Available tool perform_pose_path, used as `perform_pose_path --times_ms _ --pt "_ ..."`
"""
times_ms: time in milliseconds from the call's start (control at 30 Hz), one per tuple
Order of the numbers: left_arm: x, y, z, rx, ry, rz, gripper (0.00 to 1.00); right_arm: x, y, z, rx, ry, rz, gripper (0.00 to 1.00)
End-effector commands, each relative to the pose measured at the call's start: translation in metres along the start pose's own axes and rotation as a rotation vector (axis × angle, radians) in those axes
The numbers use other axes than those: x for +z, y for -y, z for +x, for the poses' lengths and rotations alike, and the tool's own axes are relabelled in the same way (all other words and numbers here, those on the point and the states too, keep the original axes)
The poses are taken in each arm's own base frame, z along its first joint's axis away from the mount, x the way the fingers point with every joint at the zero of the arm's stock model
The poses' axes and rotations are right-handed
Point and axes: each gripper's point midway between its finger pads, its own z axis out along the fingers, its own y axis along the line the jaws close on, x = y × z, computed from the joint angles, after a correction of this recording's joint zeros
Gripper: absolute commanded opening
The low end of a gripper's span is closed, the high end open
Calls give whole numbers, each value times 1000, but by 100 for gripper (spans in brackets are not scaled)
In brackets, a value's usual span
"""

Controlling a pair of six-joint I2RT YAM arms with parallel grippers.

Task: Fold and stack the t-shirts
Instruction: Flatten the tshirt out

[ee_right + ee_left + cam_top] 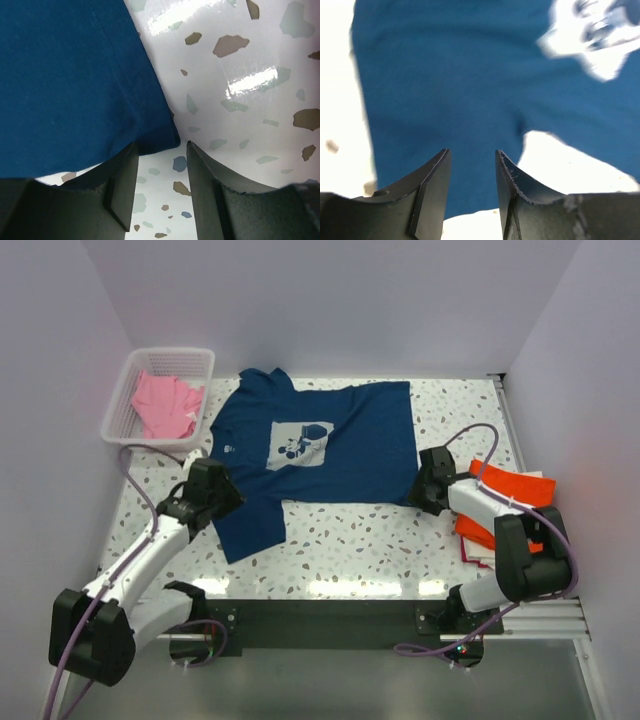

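I will fold the t-shirt's near side over the chest print [298,444], so next my left gripper will grab the navy t-shirt's near sleeve, opposite the t-shirt's near hem corner.
A navy t-shirt [330,455] with a pale chest print [298,444] lies spread flat across the table. My left gripper [228,498] is open over its near sleeve; in the left wrist view the jaws [471,159] are apart with navy cloth [460,90] beneath them. My right gripper [420,490] is open at the shirt's near hem corner [165,137], which lies just ahead of the jaws [161,150]. An orange t-shirt [510,502] lies folded at the right, under the right arm. A pink t-shirt [165,405] sits crumpled in the basket.
A white lattice basket [128,390] stands at the far left corner. White walls close the table at the back and both sides. The speckled tabletop [380,540] shows bare in front of the navy shirt.
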Motion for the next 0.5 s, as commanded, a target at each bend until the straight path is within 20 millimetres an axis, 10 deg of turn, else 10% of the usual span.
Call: perform_pose_path --times_ms 0,167,300,467 --pt "-1 -39 37 -75 -33 -113 46 6 -9 -7 50 36 -28 47" --pt "-5 -51 54 -112 -43 -146 48 10 -8 -13 53 57 -11 41" --pt "-10 -61 66 -99 -66 -220 49 7 -8 -15 55 62 -13 11" --pt "-24 -72 69 -98 -48 -300 50 -2 -2 -21 55 90 -9 0"
